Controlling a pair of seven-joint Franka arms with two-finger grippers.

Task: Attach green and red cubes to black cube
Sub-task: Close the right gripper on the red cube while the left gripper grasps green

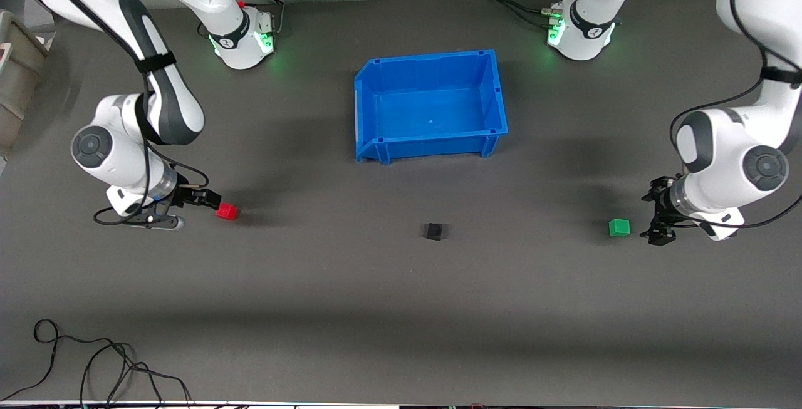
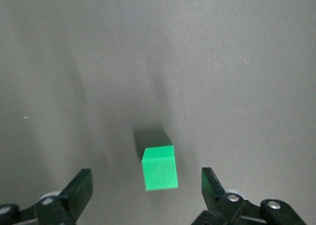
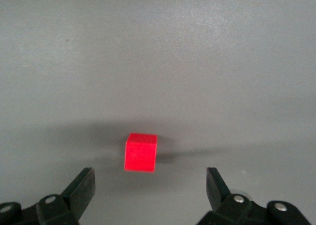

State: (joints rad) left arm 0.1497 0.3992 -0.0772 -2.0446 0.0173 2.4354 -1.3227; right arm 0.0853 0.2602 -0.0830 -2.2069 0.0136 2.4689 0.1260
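Note:
The green cube (image 1: 619, 227) needs to be attached to the black cube (image 1: 433, 231), so my left gripper should grab the green cube by its opposite sides next.
Three tiny cubes lie in a row on the dark table. The black cube (image 1: 433, 231) is in the middle, nearer the front camera than the blue bin. The red cube (image 1: 227, 211) (image 3: 140, 152) lies toward the right arm's end, and my right gripper (image 1: 195, 209) (image 3: 150, 183) sits low beside it, open, the cube just ahead of its fingertips and untouched. The green cube (image 1: 619, 227) (image 2: 159, 167) lies toward the left arm's end. My left gripper (image 1: 651, 218) (image 2: 147, 183) is low beside it, open, with the cube at the mouth of its fingers, touching neither.
An empty blue bin (image 1: 495, 93) stands mid-table, farther from the front camera than the cubes. Loose black cables (image 1: 94, 365) lie at the table's near edge toward the right arm's end. A grey box (image 1: 19, 77) sits at that end's edge.

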